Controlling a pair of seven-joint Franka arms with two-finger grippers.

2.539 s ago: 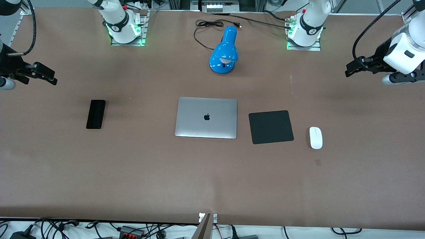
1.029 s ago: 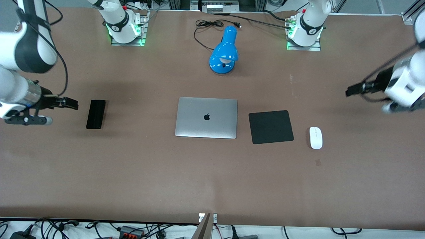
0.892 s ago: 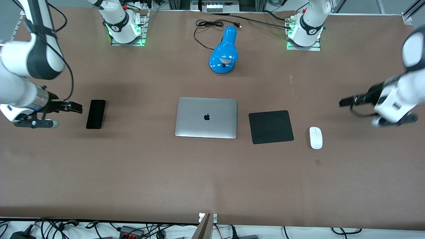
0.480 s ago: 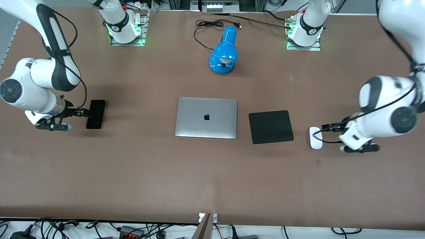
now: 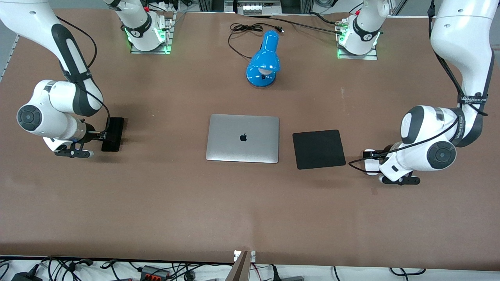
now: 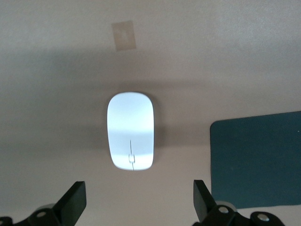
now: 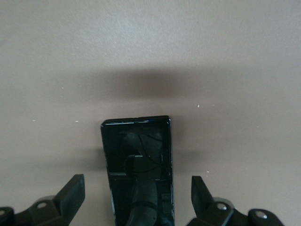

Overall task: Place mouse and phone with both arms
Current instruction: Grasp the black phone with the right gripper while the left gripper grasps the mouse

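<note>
I need to lower my right gripper's fingers first and then close them on the phone, because they are still above the phone's long sides.
The white mouse lies on the table beside the black pad, toward the left arm's end; the left arm's hand hides part of it. In the left wrist view the mouse lies whole, just ahead of my open left gripper. My left gripper hangs low over the mouse, holding nothing. The black phone lies toward the right arm's end. My right gripper is over it. In the right wrist view my right gripper is open, with a finger on each side of the phone, not touching it.
A closed silver laptop lies mid-table between phone and pad. A blue desk lamp with its black cord sits farther from the front camera, near the bases. A small tape mark is just nearer the front camera than the mouse.
Both arms have swung in from the table's ends and come down. The right gripper now straddles the phone's end; the left gripper is now over the mouse. Mouse and phone have not moved.
</note>
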